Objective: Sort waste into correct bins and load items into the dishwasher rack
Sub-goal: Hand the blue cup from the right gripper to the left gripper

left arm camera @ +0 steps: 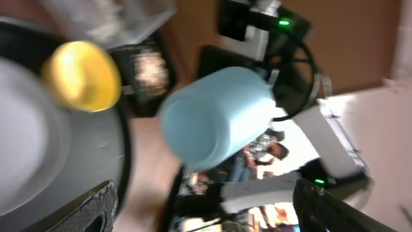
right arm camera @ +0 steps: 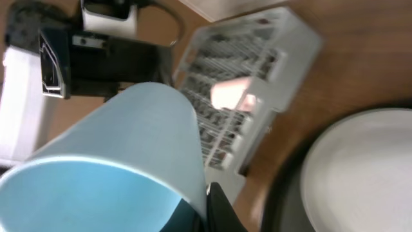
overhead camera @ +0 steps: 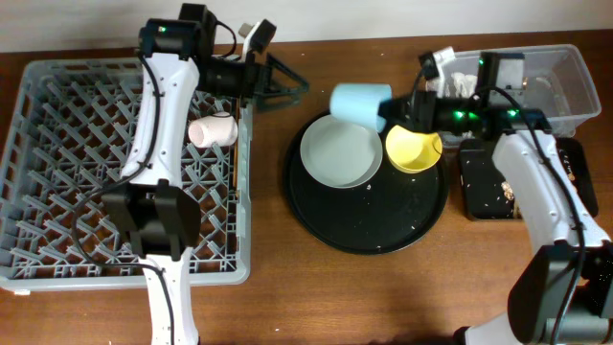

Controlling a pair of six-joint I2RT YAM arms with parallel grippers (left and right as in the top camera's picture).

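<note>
My left gripper should move about 4 cm to the right and about 3 cm up before it closes on the cup, because the table shows between my fingers and the light blue cup's base point(overhead camera: 336, 102) point(left arm camera: 193, 132).
My right gripper point(overhead camera: 385, 113) is shut on the rim of the light blue cup point(overhead camera: 358, 102) and holds it on its side above the far edge of the round black tray. The cup fills the right wrist view point(right arm camera: 109, 161), with one finger point(right arm camera: 219, 209) on its rim. My left gripper point(overhead camera: 287, 84) is open and empty, pointing at the cup, a little left of it. In the left wrist view the cup point(left arm camera: 215, 116) hangs between my open fingers point(left arm camera: 206, 216). The pink cup point(overhead camera: 213, 131) lies in the dishwasher rack point(overhead camera: 57, 259). The grey-green plate point(overhead camera: 340, 150) and yellow bowl point(overhead camera: 414, 149) sit on the round tray.
The round black tray point(overhead camera: 369, 225) is at centre. The clear tub point(overhead camera: 570, 72) stands at the back right with white material inside. The shallow black tray point(overhead camera: 477, 187) in front of it holds tan crumbs. The right arm crosses over both bins.
</note>
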